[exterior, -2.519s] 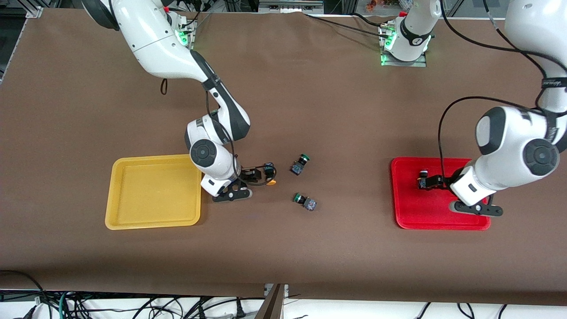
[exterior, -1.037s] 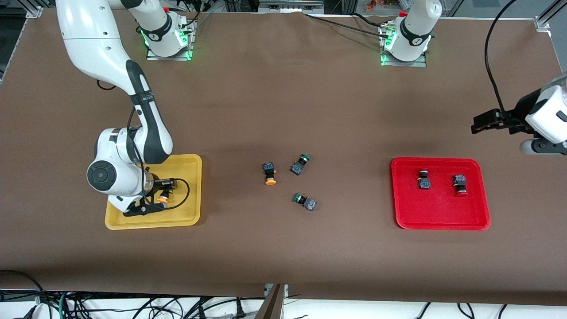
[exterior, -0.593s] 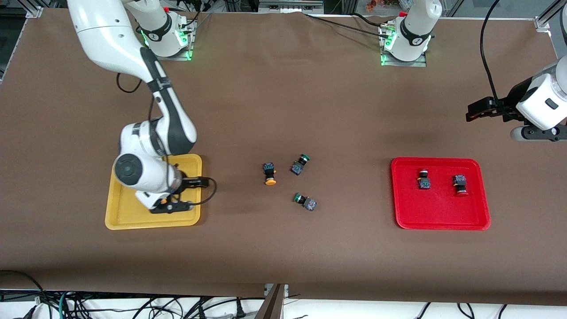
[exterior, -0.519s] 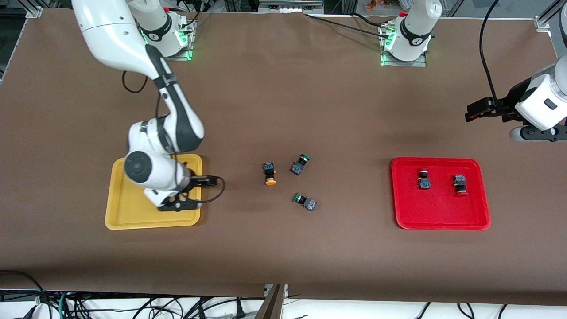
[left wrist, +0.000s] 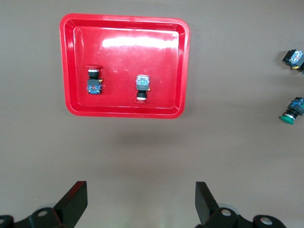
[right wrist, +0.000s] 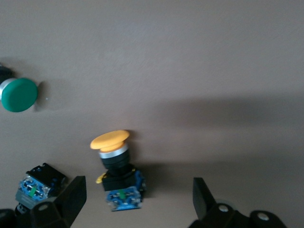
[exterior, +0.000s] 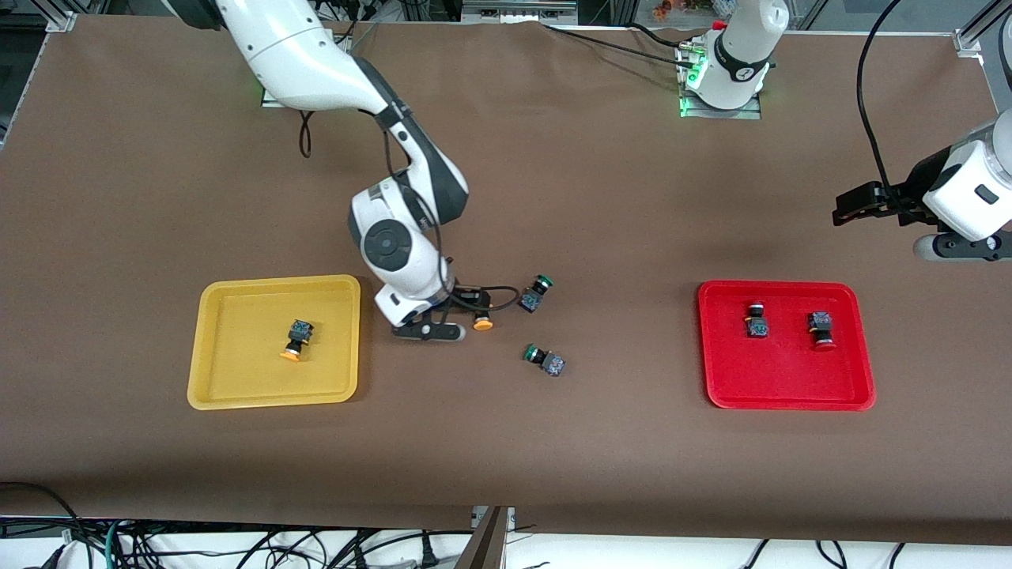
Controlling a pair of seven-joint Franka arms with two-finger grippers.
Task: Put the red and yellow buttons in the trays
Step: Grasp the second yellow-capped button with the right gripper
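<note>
I will grab the yellow button by its switch body with my right gripper next. Then it can go in the yellow tray.
My right gripper (exterior: 473, 307) is open and low over the table's middle, its jaws on either side of a yellow button (exterior: 482, 322) lying on the table. In the right wrist view that button (right wrist: 116, 166) lies between the open fingers of the right gripper (right wrist: 137, 197), not gripped. A second yellow button (exterior: 296, 340) lies in the yellow tray (exterior: 237, 379). Two red buttons (exterior: 756, 322) (exterior: 821, 328) lie in the red tray (exterior: 783, 387). My left gripper (exterior: 850, 207) is open and empty, raised over bare table beside the red tray (left wrist: 124, 28).
Two green-capped switches (exterior: 535, 292) (exterior: 545, 359) lie close to the yellow button, toward the left arm's end. One green cap (right wrist: 19, 94) and a switch body (right wrist: 38, 185) show beside my right gripper's finger. Brown cloth covers the table.
My right gripper let go of a yellow button in the yellow tray, then moved to the table's middle and came down around the second yellow button. The left gripper rose and moved sideways.
</note>
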